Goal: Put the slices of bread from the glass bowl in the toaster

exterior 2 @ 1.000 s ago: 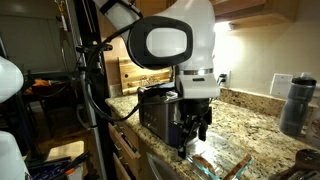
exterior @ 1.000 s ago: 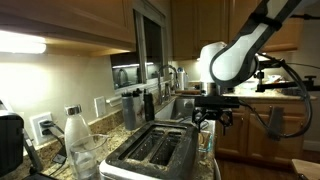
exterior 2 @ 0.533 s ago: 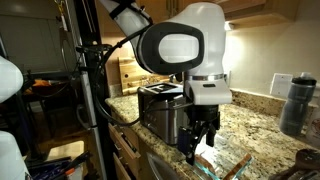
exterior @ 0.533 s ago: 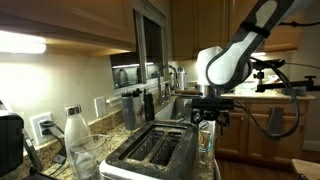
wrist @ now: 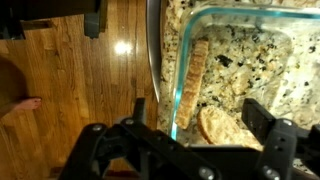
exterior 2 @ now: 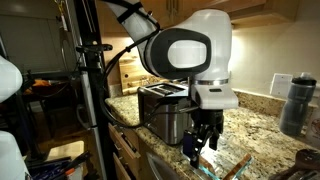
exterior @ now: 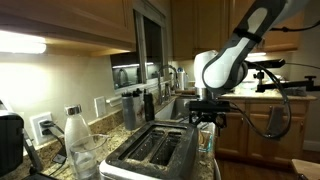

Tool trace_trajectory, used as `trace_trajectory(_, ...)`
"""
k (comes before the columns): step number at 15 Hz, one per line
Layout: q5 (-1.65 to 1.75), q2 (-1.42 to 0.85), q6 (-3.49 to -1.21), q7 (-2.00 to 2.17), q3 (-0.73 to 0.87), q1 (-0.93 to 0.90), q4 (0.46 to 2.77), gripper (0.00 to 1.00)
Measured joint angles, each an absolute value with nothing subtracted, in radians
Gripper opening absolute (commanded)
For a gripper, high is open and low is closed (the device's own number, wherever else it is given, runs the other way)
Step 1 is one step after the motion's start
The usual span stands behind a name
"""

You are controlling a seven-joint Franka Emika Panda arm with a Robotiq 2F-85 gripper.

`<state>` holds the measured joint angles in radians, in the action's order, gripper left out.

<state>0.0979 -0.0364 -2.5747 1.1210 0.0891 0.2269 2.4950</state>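
I need to grab the leaning slice of bread (wrist: 190, 75) across its sides at one end next. The other end of the slice then stays free to go into the toaster.
The silver toaster (exterior: 155, 150) with two dark slots stands on the granite counter; it also shows in an exterior view (exterior 2: 165, 108). The clear glass bowl (wrist: 262, 18) lies below my gripper in the wrist view, with its edge in an exterior view (exterior 2: 225, 168). One slice of bread (wrist: 190, 75) leans on edge against the bowl's wall. Another slice (wrist: 222, 126) lies flat between the fingers. My gripper (wrist: 198, 120) is open and hangs just above the bowl, beside the toaster (exterior 2: 202, 142); it also shows in an exterior view (exterior: 206, 118).
A bottle with a silver top (exterior: 74, 128) and a drinking glass (exterior: 85, 156) stand near the toaster. A black appliance (exterior: 10, 140) sits at the wall. A dark tumbler (exterior 2: 294, 103) stands at the back. The counter edge drops to a wood floor (wrist: 70, 80).
The arm has shifted sideways and a little lower towards the glass bowl. The gripper stays open.
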Motion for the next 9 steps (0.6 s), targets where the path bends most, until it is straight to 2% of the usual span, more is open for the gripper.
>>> trace_trajectory(3,0.098,-0.050,-2.575,1.121,0.097,0.213,2.482,0.80)
trace_trajectory(4,0.098,-0.054,-2.575,1.121,0.100,0.208,2.479,0.80)
trace_trajectory(5,0.098,-0.058,-2.575,1.121,0.101,0.206,2.475,0.68)
trace_trajectory(7,0.098,-0.064,-2.575,1.122,0.107,0.198,2.470,0.56)
trace_trajectory(9,0.098,-0.066,-2.575,1.122,0.112,0.191,2.469,0.34)
